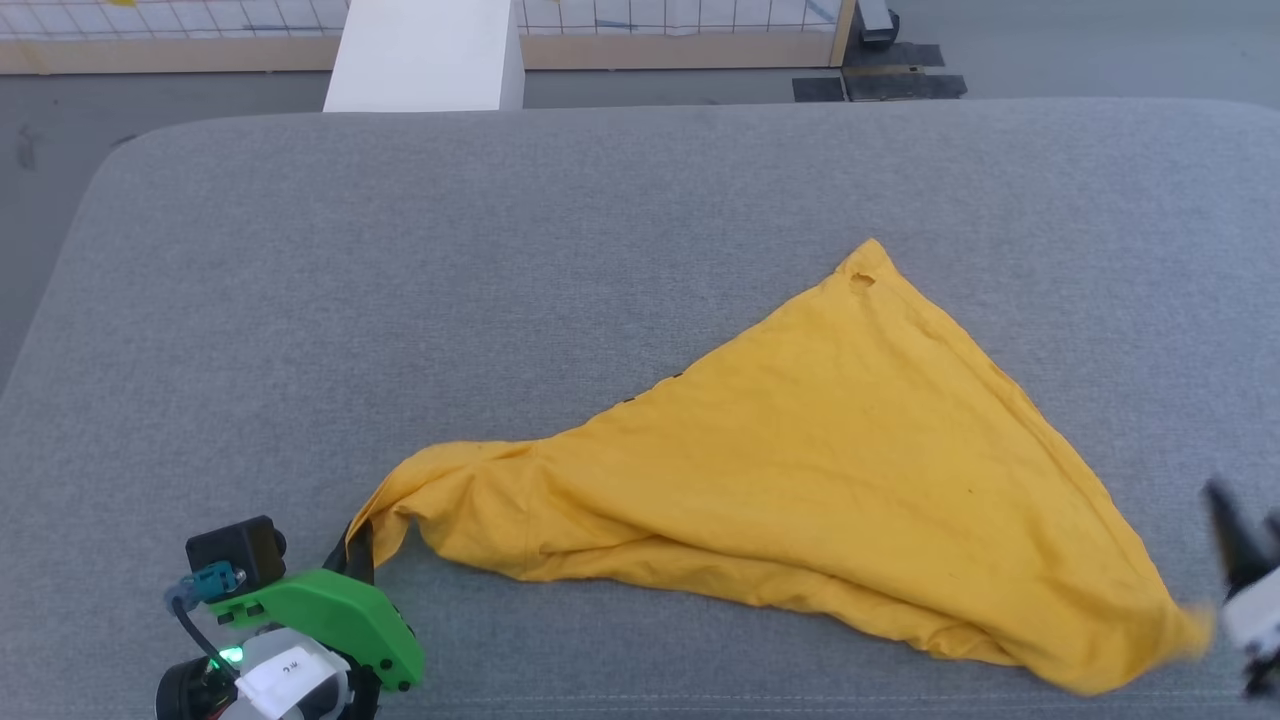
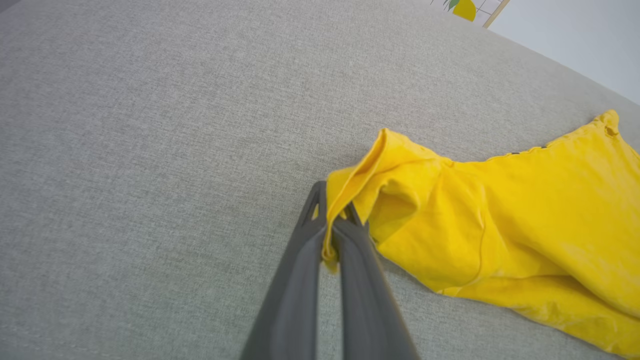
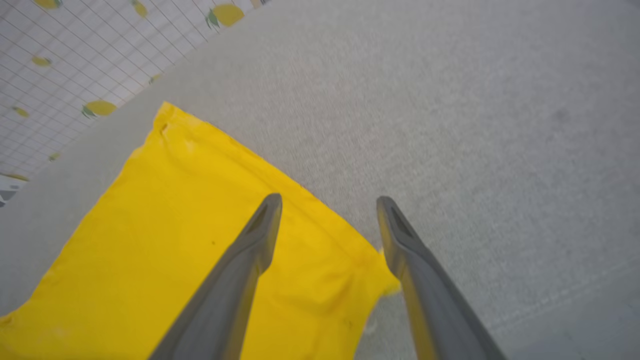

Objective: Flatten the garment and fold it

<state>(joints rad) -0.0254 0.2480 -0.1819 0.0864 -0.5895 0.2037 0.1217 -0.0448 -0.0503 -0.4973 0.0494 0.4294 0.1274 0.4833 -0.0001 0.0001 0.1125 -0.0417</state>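
Observation:
The garment needs to be straightened for folding, so my right gripper should grab it by the corner ending its seamed edge next.
The garment is a yellow-orange T-shirt lying plain side up in a rough triangle on the grey cushion. One corner points away from me and has a small hole. My left gripper is at the shirt's near left tip and is shut on the garment's bunched edge, with cloth pinched between the fingers. My right gripper is open just above the shirt's near right corner; in the head view it is blurred at the right edge. The tiger print is hidden.
The cushion's far edge runs across the top, with grey floor behind it. A white block and a low board with a grid sheet printed with lemons stand beyond. Bare cushion lies left of and behind the shirt.

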